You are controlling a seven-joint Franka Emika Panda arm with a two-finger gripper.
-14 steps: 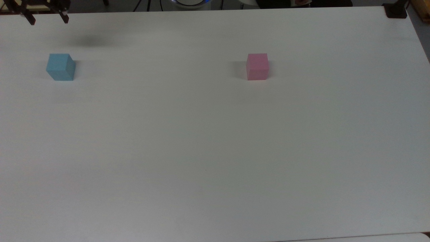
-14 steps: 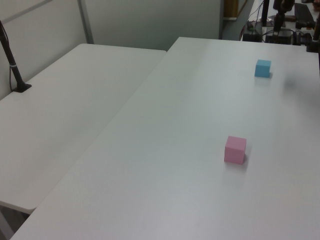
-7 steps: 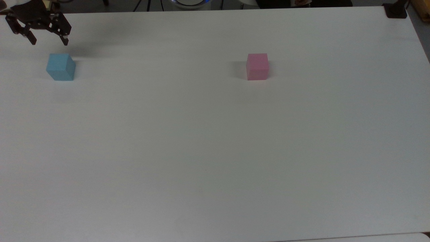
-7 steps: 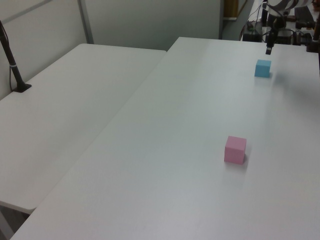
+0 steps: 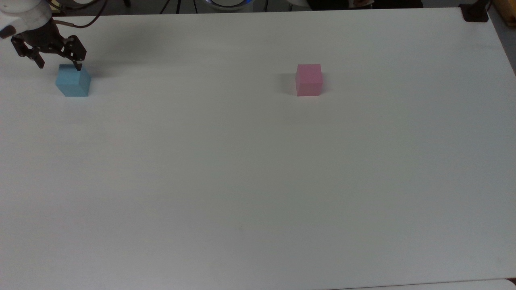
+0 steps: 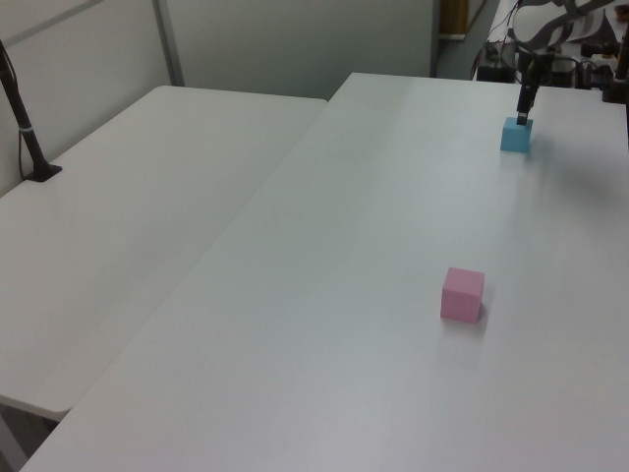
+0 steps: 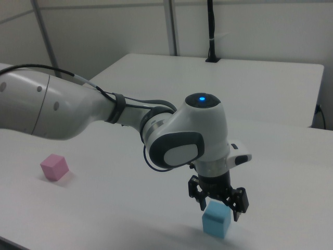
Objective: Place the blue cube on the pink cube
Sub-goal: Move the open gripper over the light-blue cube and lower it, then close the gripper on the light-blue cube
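Note:
My gripper grabs the blue cube by its opposite sides next, to stack it on the pink cube.
The blue cube rests on the white table at the top view's far left. My gripper hangs open just above it, fingers spread wider than the cube, one fingertip level with its top edge. In the left view a dark finger stands right over the cube. The pink cube sits by itself far off to the top view's right, nothing on it.
The white table spreads wide around both cubes. A second white table adjoins it on the left view's left, with a black post clamped to it. Another black clamp sits at the top view's upper right corner.
My gripper has come down from the top view's upper left corner toward the blue cube and now hovers right over it. Both cubes have stayed put.

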